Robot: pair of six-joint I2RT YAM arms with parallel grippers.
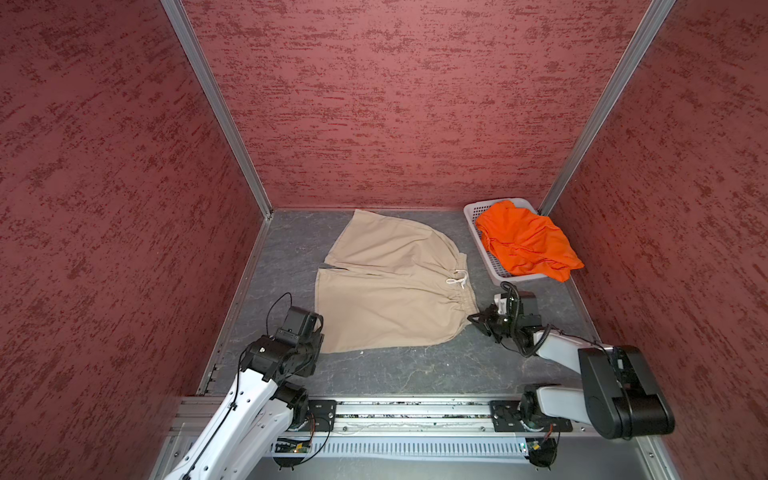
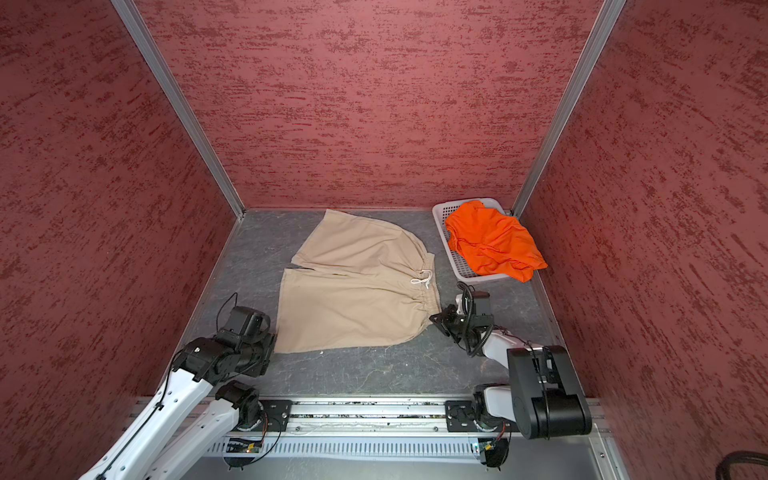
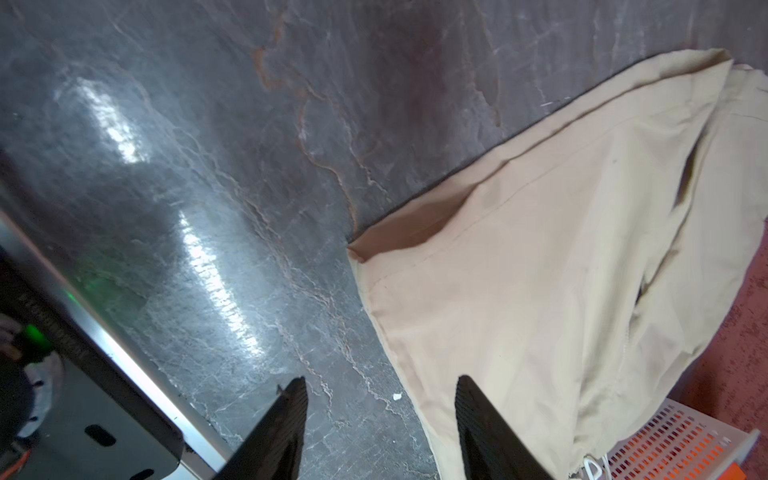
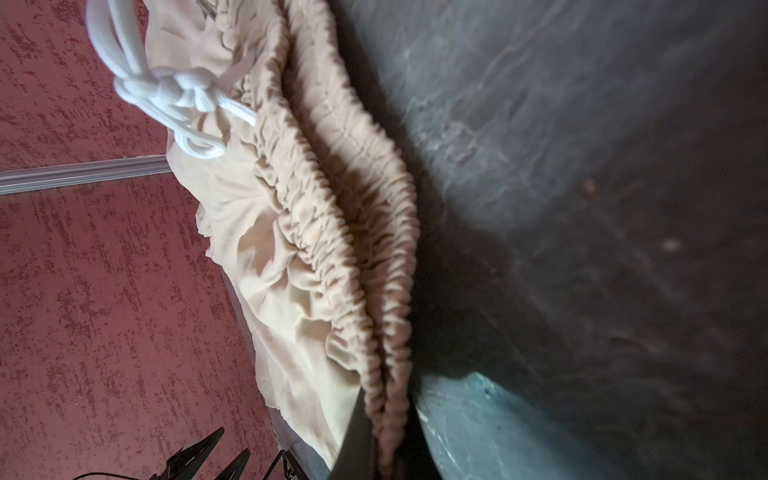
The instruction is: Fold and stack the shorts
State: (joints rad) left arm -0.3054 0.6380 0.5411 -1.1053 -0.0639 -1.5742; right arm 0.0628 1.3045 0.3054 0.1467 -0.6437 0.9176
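I should next grab the beige shorts (image 1: 390, 291) with my left gripper by the near leg's outer hem corner, to fold that leg over the far one.
The beige shorts (image 1: 390, 291) (image 2: 353, 291) lie spread flat on the grey table in both top views, waistband to the right with the white drawstring (image 1: 457, 279) (image 4: 166, 95). My right gripper (image 1: 473, 320) (image 4: 384, 411) is shut on the near end of the gathered waistband. At the shorts' near left corner my left gripper (image 3: 380, 380) is open, one finger over the table and the other over the beige cloth (image 3: 561, 270), holding nothing. The orange shorts (image 1: 525, 241) (image 2: 492, 239) lie crumpled in the basket.
A white perforated basket (image 1: 473, 212) (image 2: 440, 212) stands in the back right corner. Red textured walls close in the left, back and right sides. A metal rail (image 1: 415, 409) with both arm bases runs along the front edge.
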